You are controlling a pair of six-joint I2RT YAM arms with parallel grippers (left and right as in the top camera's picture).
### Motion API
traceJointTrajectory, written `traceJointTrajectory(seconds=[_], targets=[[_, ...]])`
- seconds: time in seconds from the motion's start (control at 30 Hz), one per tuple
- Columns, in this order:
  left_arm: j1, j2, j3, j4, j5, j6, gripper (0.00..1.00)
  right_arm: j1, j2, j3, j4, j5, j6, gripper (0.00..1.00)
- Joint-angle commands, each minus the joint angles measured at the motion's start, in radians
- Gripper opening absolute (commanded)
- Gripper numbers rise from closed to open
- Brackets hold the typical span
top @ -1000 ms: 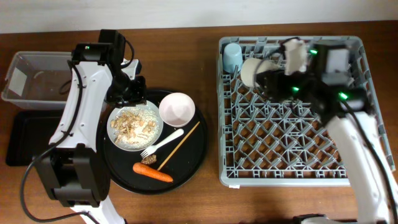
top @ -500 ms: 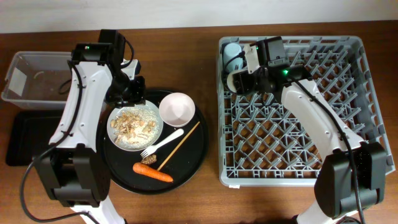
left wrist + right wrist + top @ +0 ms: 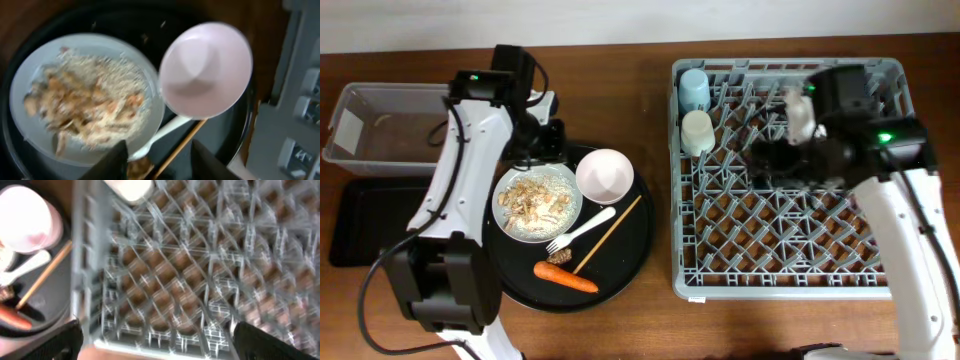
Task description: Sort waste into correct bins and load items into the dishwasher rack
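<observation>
My right gripper will grab the pink bowl's rim, leaving the bowl's body clear to load into the grey rack.
My left gripper [image 3: 545, 140] is open and empty, above the white plate [image 3: 30, 80] of beige food scraps [image 3: 535, 198] and the pink bowl [image 3: 605, 175]. The fork [image 3: 165, 135], chopstick [image 3: 182, 150] and brown lump [image 3: 137, 167] lie between its fingertips [image 3: 112, 162]. The carrot [image 3: 565, 277] lies at the round tray's front. My right gripper [image 3: 775, 155] is open and empty over the grey rack [image 3: 785, 285]. The cream cup [image 3: 697, 130] and light-blue cup [image 3: 693, 88] stand in the rack's far left corner. The red wrapper is not in view.
The plate, bowl, fork and chopstick rest on a large round black tray [image 3: 635, 250]. A clear tub [image 3: 380, 125] and a shallow black tray [image 3: 365, 220] sit at the far left. The right wrist view is blurred over the rack [image 3: 200, 280].
My right gripper let go of the cream cup, which now stands beside the light-blue cup, and swung right over the rack. My left gripper shifted slightly right.
</observation>
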Motion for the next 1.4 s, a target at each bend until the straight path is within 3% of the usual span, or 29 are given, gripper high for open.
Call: traceJointTrajectory(seconds=[0.0,0.17,0.37,0.5,0.57,0.63,0.73,0.83,0.87,1.13,1.3,1.37], targets=[[-0.048,-0.003,-0.083,0.061,-0.004,-0.007,0.42,-0.079,-0.003,-0.002,-0.078,-0.021,0.013,0.99],[-0.027,-0.010,-0.093,-0.020,-0.115,-0.022,0.41,-0.040,-0.003,-0.002,-0.081,-0.182,-0.059,0.99],[0.199,-0.042,-0.093,-0.105,-0.126,-0.104,0.41,0.332,0.065,0.000,0.140,-0.178,-0.005,0.99],[0.345,-0.044,-0.093,-0.116,-0.111,-0.120,0.42,0.509,0.263,0.080,0.236,-0.160,0.018,0.99],[0.386,-0.044,-0.093,-0.124,-0.090,-0.126,0.42,0.570,0.395,0.151,0.282,-0.033,0.025,0.99],[0.395,-0.044,-0.093,-0.124,-0.093,-0.125,0.42,0.591,0.480,0.161,0.359,0.073,0.110,0.99],[0.395,-0.044,-0.093,-0.122,-0.093,-0.126,0.42,0.581,0.586,0.161,0.441,0.076,0.219,0.98],[0.394,-0.044,-0.093,-0.119,-0.093,-0.125,0.43,0.584,0.636,0.161,0.498,0.066,0.220,0.86],[0.394,-0.044,-0.093,-0.119,-0.093,-0.125,0.42,0.584,0.646,0.160,0.517,0.067,0.221,0.75],[0.394,-0.044,-0.093,-0.119,-0.093,-0.125,0.42,0.582,0.704,0.155,0.541,0.140,0.291,0.59],[0.394,-0.044,-0.093,-0.119,-0.093,-0.125,0.42,0.582,0.705,0.145,0.542,0.141,0.290,0.24],[0.394,-0.044,-0.093,-0.119,-0.093,-0.125,0.43,0.582,0.705,0.145,0.541,0.141,0.291,0.23]])
